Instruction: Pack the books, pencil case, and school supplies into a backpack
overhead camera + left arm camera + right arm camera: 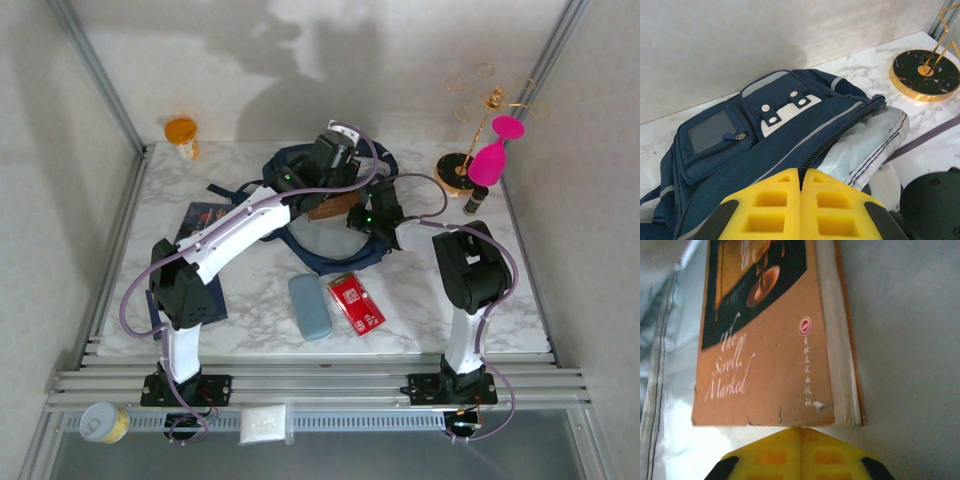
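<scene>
The zippered edge is over my right gripper at the tan book's near edge. It would drop short if my left gripper opened now, so I should lower that gripper about 6 cm and move it about 4 cm back toward my base first, then let go.
The navy backpack (330,262) lies at the back middle, its pale lining (865,145) exposed. My left gripper (801,172) is shut on the backpack's (740,165) zippered edge, which runs between the fingertips. The tan book (770,365) with a dark panel lies on the lining. My right gripper (801,430) is shut and empty, its tips at the book's near edge. From above, the tan book (335,208) pokes from the opening beside the right gripper (368,218). The grey-blue pencil case (310,306) and the red school supplies packet (356,303) lie on the table in front. A dark navy book (203,218) lies partly under the left arm.
A gold stand (490,150) with a pink glass and a marble base (925,75) stands at the back right, a small dark bottle (472,200) beside it. An orange cup (181,132) sits at the back left corner. The right arm's black body (932,200) is close to the left gripper.
</scene>
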You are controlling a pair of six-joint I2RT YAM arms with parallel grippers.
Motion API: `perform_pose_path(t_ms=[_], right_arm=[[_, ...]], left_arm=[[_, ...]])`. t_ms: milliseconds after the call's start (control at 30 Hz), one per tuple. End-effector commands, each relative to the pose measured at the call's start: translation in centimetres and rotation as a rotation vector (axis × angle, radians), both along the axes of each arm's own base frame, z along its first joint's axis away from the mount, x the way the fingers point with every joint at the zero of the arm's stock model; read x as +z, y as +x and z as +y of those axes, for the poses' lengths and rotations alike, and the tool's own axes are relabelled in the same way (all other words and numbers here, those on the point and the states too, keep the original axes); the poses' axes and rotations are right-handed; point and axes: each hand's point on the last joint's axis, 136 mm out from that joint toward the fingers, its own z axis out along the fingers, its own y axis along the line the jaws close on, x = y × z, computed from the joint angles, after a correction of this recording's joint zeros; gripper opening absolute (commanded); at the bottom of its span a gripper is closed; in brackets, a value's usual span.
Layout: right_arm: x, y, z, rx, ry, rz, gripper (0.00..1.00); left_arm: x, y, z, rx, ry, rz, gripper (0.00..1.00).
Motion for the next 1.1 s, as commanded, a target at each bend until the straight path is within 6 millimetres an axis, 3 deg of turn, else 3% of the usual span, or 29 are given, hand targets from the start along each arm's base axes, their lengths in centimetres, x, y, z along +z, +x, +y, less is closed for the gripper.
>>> perform_pose_path(t_ms=[0,100,167,300,400,500,600,633,667,700,767,867,967,1067], right_arm=[[2.7,3.1,-0.1,-0.041,0.035,-0.137,0.06],[3.0,1.8,0.3,0.007,0.063,-0.142,0.06],[3.9,-0.3,1.0,0.075,0.089,-0.153,0.10],[5.6,-4.8,-0.1,0.115,0.085,-0.143,0.18],[6.2,-7.8,-2.9,0.061,0.008,-0.089,0.24],[7.3,-10.1,-5.7,0.002,-0.047,-0.051,0.36],[9.5,-12.0,-7.0,-0.014,-0.062,-0.050,0.40],[10.7,-12.3,-7.5,-0.026,-0.072,-0.071,0.41],[11.3,-12.6,-7.9,-0.042,-0.086,-0.078,0.42],[12.4,-12.9,-8.5,-0.064,-0.104,-0.097,0.44],[14.1,-13.3,-8.3,-0.040,-0.113,-0.128,0.47],[15.1,-14.0,-5.8,0.068,-0.077,-0.117,0.51],[14.0,-14.7,-1.9,0.177,-0.067,-0.043,0.54],[13.5,-15.9,3.1,0.286,-0.023,-0.040,0.59]], left_arm=[[6.6,-0.7,1.2,0.034,-0.109,-0.124,0.00],[6.5,-0.6,1.3,0.040,-0.108,-0.129,0.00],[6.1,-0.3,1.4,0.053,-0.106,-0.122,0.00],[5.3,-0.4,1.4,0.053,-0.110,-0.098,0.00],[3.2,-1.0,0.9,0.023,-0.124,-0.037,0.00],[-0.1,-2.2,0.2,-0.012,-0.162,0.071,0.00],[-2.2,-4.4,-0.3,-0.062,-0.282,0.195,0.00],[-2.5,-5.5,-0.5,-0.100,-0.346,0.224,0.03],[-2.8,-6.6,-0.8,-0.134,-0.389,0.248,0.12],[-3.3,-7.5,-0.4,-0.144,-0.423,0.274,0.21],[-3.2,-9.2,0.7,-0.147,-0.488,0.303,0.28],[-2.4,-11.0,5.0,-0.084,-0.594,0.269,0.43],[-4.6,-11.2,13.1,0.160,-0.599,0.264,0.49],[-8.8,-12.0,23.0,0.512,-0.508,0.278,0.55]])
